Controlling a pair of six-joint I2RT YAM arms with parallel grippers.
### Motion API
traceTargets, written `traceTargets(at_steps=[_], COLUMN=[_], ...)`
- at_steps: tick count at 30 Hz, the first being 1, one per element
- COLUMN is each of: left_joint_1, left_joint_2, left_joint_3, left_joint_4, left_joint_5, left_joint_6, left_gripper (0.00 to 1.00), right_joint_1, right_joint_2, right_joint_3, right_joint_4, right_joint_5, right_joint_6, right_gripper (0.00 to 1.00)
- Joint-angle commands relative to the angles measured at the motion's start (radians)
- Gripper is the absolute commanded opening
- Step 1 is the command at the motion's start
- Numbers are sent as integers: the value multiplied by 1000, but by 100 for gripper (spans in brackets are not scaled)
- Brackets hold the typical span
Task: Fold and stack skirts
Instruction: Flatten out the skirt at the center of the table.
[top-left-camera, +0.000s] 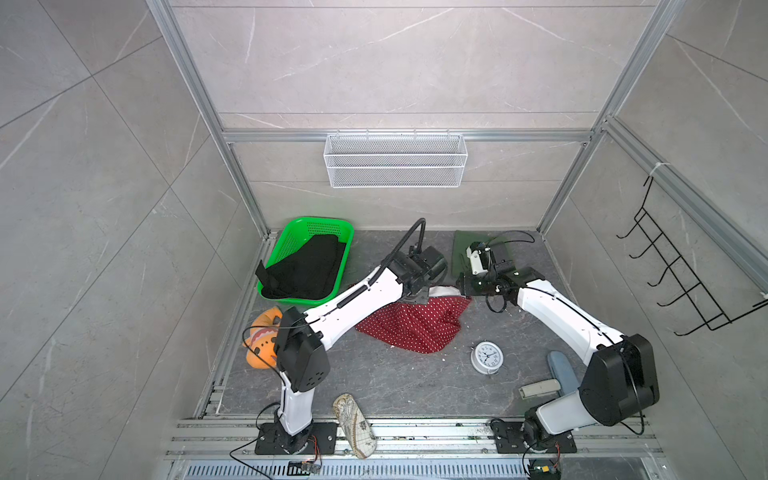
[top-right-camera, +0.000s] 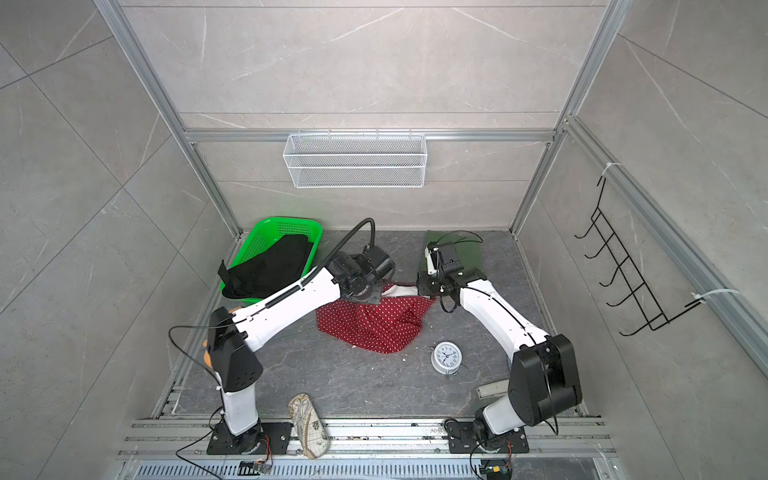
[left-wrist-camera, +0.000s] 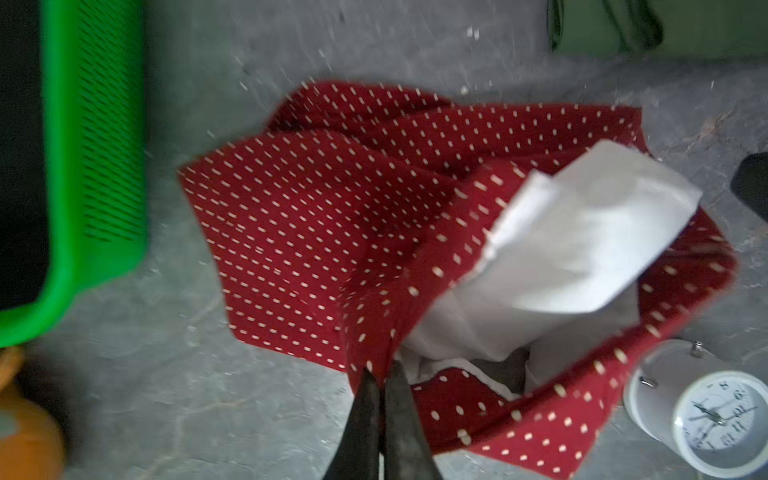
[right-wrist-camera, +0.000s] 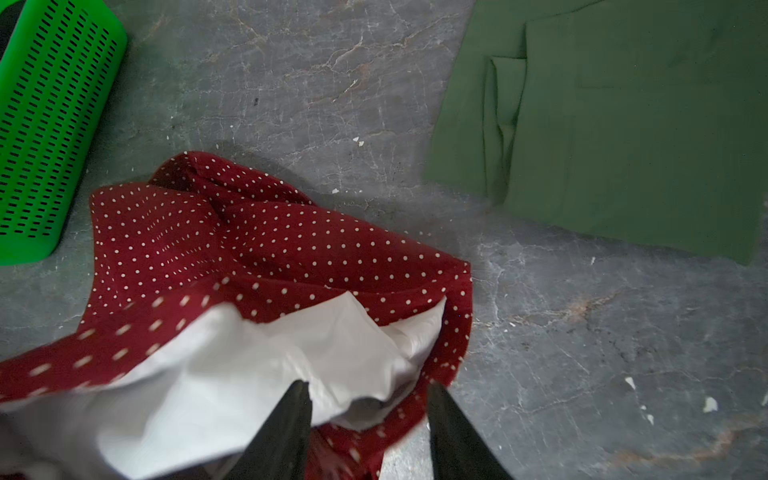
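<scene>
I should spread the skirt flat for folding, so next I need to grab the red polka-dot skirt by its lined edge (right-wrist-camera: 364, 436) with my right gripper, opposite my left gripper.
The red polka-dot skirt (top-left-camera: 415, 326) (top-right-camera: 374, 330) lies crumpled mid-table, its white lining (right-wrist-camera: 257, 374) turned out at the far edge. My left gripper (left-wrist-camera: 382, 370) (top-left-camera: 419, 296) is shut on a fold of its red cloth. My right gripper (right-wrist-camera: 368, 388) (top-left-camera: 460, 286) stands open, its fingers either side of the skirt's lined edge. The dark green skirt (top-left-camera: 462, 249) (right-wrist-camera: 623, 145) lies flat at the back right, partly under the right wrist. The black skirt (top-left-camera: 307, 270) (top-right-camera: 270, 266) is heaped in the green basket (top-left-camera: 291, 232).
A white alarm clock (top-left-camera: 486, 357) stands in front of the red skirt. An orange plush toy (top-left-camera: 259, 345) lies at the left under my left arm. A patterned pouch (top-left-camera: 353, 424) lies on the front rail, and blue and grey items (top-left-camera: 559, 370) near the right arm's base.
</scene>
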Motion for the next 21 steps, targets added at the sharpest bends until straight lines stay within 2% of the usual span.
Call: traceTargets(at_steps=[1, 5, 9, 16, 21], left_joint_1=[2, 6, 7, 8, 8], left_joint_2=[-162, -310, -464, -697, -772], left_joint_3=[-29, -200, -414, -737, -829], left_joint_4=[-49, 98, 282, 513, 555], left_joint_5=[-231, -252, -210, -114, -110], left_joint_6=[178, 327, 446, 467, 448], left_gripper=[0, 0, 0, 0, 0], right_joint_1=[-10, -13, -12, -12, -10], right_joint_2=[18, 51, 88, 169, 175], right_joint_3=[18, 43, 72, 150, 109], right_joint_4=[21, 22, 24, 15, 25], right_joint_5=[-81, -125, -189, -250, -332], right_joint_6=[31, 38, 33, 26, 8], right_gripper=[49, 48, 47, 46, 46])
